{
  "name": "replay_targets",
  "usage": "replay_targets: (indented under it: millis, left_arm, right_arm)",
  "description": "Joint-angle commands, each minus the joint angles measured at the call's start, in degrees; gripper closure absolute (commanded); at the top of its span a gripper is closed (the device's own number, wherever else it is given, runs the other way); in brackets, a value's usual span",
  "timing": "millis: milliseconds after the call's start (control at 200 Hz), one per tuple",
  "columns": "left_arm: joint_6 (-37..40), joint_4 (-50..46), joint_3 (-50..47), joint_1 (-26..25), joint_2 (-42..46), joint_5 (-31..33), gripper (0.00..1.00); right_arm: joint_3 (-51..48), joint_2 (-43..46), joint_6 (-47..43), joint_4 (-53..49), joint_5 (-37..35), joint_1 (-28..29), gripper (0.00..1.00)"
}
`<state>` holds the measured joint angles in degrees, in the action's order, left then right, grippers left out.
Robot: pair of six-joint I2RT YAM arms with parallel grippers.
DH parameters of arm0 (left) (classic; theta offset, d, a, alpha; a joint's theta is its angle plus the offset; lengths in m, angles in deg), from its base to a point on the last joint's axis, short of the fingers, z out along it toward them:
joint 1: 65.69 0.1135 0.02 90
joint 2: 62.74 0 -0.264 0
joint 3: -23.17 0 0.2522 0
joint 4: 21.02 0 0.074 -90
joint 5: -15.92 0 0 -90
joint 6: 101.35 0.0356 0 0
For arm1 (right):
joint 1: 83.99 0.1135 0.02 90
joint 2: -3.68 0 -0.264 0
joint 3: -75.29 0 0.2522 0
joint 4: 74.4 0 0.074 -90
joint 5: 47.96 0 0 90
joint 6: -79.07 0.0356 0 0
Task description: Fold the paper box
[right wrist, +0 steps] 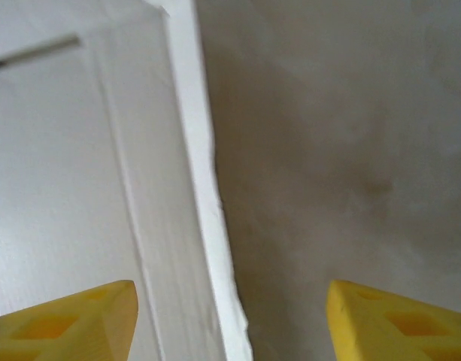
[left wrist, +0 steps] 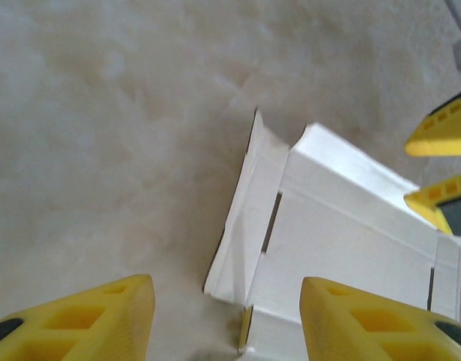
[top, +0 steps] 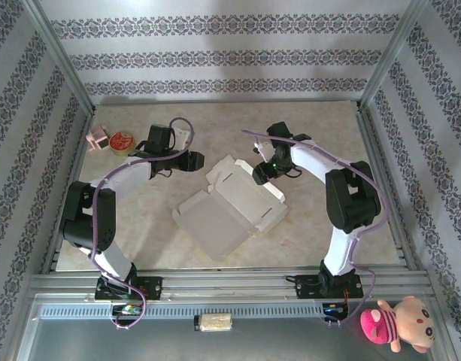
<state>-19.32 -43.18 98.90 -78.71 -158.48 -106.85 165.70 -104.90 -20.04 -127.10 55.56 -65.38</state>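
Note:
The robot's right gripper needs to reach for and pinch the paper box's raised white far edge (left wrist: 407,186) so it can fold it, and the paper box's corner flap (left wrist: 249,218) stays free.
The paper box (top: 228,208) lies unfolded in the middle of the table, white face up, with a raised flap at its far corner. My left gripper (top: 198,160) hovers open just left of that far corner. In the left wrist view its yellow fingers (left wrist: 87,325) straddle the box's corner flap (left wrist: 249,218), where a sliver of yellow underside shows. My right gripper (top: 259,174) is open at the box's far right edge. In the right wrist view the raised white edge of the box (right wrist: 204,188) runs between its fingertips (right wrist: 395,322), touching neither.
A small round red tin (top: 122,141) and a pink block (top: 98,138) sit at the far left of the table. A pink plush toy (top: 395,325) lies beyond the front rail at the right. Patterned walls and metal posts enclose the table.

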Motion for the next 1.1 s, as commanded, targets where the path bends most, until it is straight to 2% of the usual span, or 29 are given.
replay_targets:
  millis: [0, 85, 220, 300, 500, 645, 815, 964, 1024, 1094]
  left_arm:
    - [-0.51, -1.00, -0.94, -0.04, 1.96, -1.99, 0.45]
    - [-0.29, -1.21, -0.93, 0.01, 1.97, -1.59, 0.45]
    - [-0.29, -1.16, -0.85, 0.01, 2.13, -1.16, 0.45]
    - [-0.23, -1.18, -0.61, 0.03, 2.14, -0.68, 0.45]
    - [-3.86, -0.73, 1.63, 0.51, 1.25, 2.02, 0.44]
    - [-11.60, -1.47, 4.33, 1.72, 0.54, 1.89, 0.43]
    - [-8.92, -6.32, 8.20, 3.66, 0.65, 2.69, 0.43]
    - [-6.26, -7.99, 10.36, 6.69, -0.65, 2.93, 0.49]
    - [-4.66, -7.27, 10.90, 7.06, -1.86, 0.09, 0.57]
    - [-3.63, -5.65, 11.51, 7.06, -3.73, -5.30, 0.61]
  right_arm:
    - [2.80, -2.66, 1.55, -5.93, 4.08, 0.07, 0.38]
    - [3.41, -4.25, 1.24, -6.57, 3.61, 0.12, 0.47]
    - [2.86, -3.86, 0.33, -5.66, 2.14, 0.42, 0.71]
    - [2.05, -2.14, -1.64, -4.89, 0.53, 1.45, 0.81]
    - [2.62, 2.75, -6.68, -5.27, -10.50, 5.50, 1.00]
    - [-0.48, 9.54, -15.39, 0.91, -26.33, 11.16, 1.00]
    - [-8.05, 16.60, -31.18, 17.58, -40.37, 15.19, 1.00]
    - [-12.94, 19.84, -42.72, 31.48, -44.11, 16.53, 0.98]
    - [-14.36, 20.18, -45.68, 36.13, -45.14, 16.69, 0.98]
    - [-16.16, 20.53, -47.91, 40.51, -44.80, 16.95, 0.98]
